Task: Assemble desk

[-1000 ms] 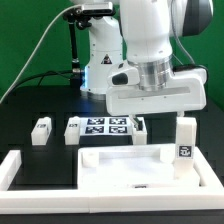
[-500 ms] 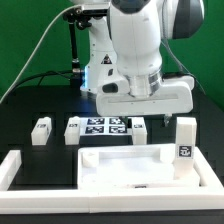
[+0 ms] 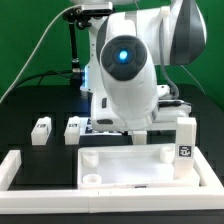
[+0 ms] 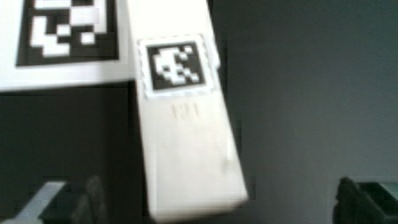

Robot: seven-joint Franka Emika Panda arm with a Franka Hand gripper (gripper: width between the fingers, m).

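The white leg needs to stand in the desk top's empty corner, so my gripper should grab its plain end beyond the tag [image 4: 194, 185].
The white desk top [image 3: 130, 165] lies tray-like at the front of the table. One short white leg [image 3: 185, 140] with a tag stands upright at its right corner in the exterior view. Two more legs [image 3: 41, 131] [image 3: 73, 130] lie at the left. In the wrist view a fourth white leg [image 4: 182, 130] with a tag lies on the black table. My gripper [image 4: 214, 205] is open above it. Its dark fingertips [image 4: 63, 200] stand wide apart on either side of the leg's end, not touching it. In the exterior view the arm's own body hides the gripper.
The marker board [image 4: 63, 40] lies right beside the leg and shows partly behind the arm in the exterior view [image 3: 88, 124]. Long white border bars [image 3: 20, 170] frame the table's front and left. A black stand [image 3: 75, 50] and a green backdrop are behind.
The arm has swung round and come down over the leg next to the marker board, and its body now hides most of that leg and most of the board in the exterior view.
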